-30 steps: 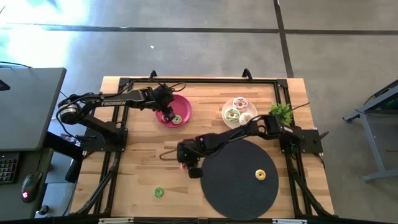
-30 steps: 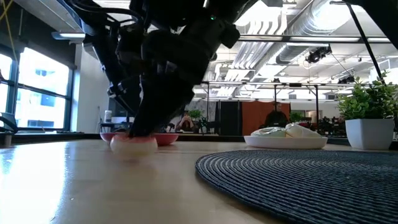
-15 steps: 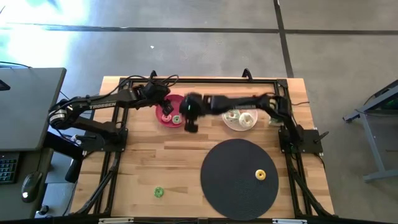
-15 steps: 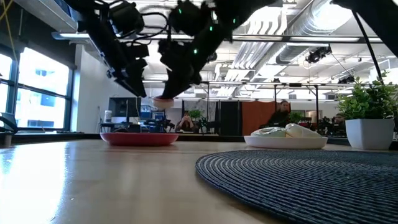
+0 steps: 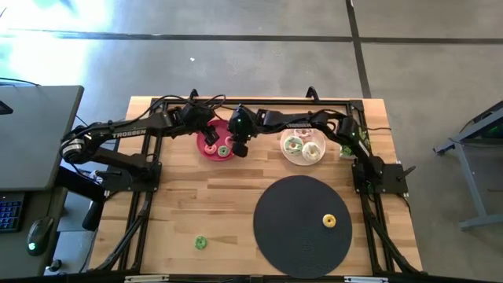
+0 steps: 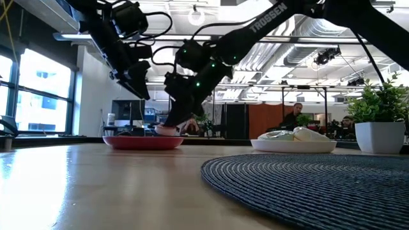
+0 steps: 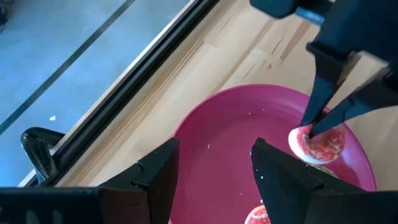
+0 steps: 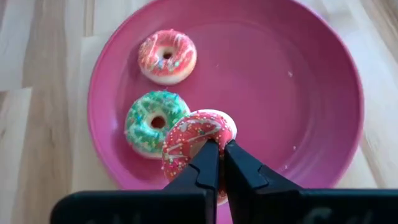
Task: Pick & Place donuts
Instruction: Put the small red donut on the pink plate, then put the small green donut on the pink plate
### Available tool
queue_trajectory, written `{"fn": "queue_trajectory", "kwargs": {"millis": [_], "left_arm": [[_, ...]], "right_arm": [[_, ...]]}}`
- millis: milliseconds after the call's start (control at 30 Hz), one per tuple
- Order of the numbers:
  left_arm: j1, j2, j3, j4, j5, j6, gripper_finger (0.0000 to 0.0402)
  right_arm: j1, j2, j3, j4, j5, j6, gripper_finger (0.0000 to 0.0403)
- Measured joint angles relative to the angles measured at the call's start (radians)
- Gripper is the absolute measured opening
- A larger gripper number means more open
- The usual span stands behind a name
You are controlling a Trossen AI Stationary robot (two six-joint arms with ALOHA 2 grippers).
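Observation:
The red-pink donut's lower edge sits inside the pink plate's rim [image 8: 357,115], so the donut would rest there. It is time for my right gripper to open now.
My right gripper [image 8: 216,144] is shut on a red-pink sprinkled donut [image 8: 196,140], low over the pink plate [image 5: 230,128]. On that plate lie a pink donut [image 8: 166,56] and a green donut [image 8: 152,122]. My left gripper [image 7: 214,180] is open and hovers over the plate's far-left side, touching nothing. A white plate [image 5: 315,159] carries more donuts [image 5: 294,144]. A yellow donut [image 5: 329,221] lies on the black mat, and a tiny green one [image 5: 200,242] lies on bare wood near the near edge. My right gripper pinches the red-pink donut's ring wall [image 8: 202,134] between its two fingertips [image 7: 316,122]. The fingers come from above, slanting down. The donut sits tilted on edge in the hold, beside the green donut. Whether it touches the plate, I cannot tell.
The round black woven mat [image 5: 291,236] fills the table's near right part. A potted plant [image 5: 355,141] stands by the white plate. A black frame [image 5: 251,102] runs along the far edge. Bare wood [image 5: 189,204] lies between the pink plate and the near edge.
My right gripper lifted the red-pink donut off the wood at the mat's left edge, carried it toward the far edge, then lowered it over the pink plate. My left gripper rose and drew back toward the plate's far-left side, leaving a pink donut on the plate.

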Motion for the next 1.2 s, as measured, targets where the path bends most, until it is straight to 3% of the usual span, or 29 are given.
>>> {"fn": "queue_trajectory", "kwargs": {"millis": [600,867,933,1033,1200], "left_arm": [[0.0,0.0,0.0,0.0,0.039,0.0,0.0191],[0.0,0.0,0.0,-0.006,0.065,0.0,0.0191],[0.0,0.0,0.0,-0.013,0.128,0.01,0.0191],[0.0,0.0,0.0,-0.042,0.305,0.051,0.0191],[-0.017,0.0,0.0,-0.16,0.756,0.189,0.0191]], "right_arm": [[0.005,0.052,0.002,0.001,0.058,-0.019,0.0105],[0.016,-0.002,0.001,0.008,0.103,-0.052,0.013],[0.016,-0.025,0.001,-0.018,0.104,-0.049,0.013],[0.021,-0.069,0.001,-0.068,0.107,-0.057,0.0129],[0.047,-0.161,0.001,-0.152,0.119,-0.073,0.013]]}}
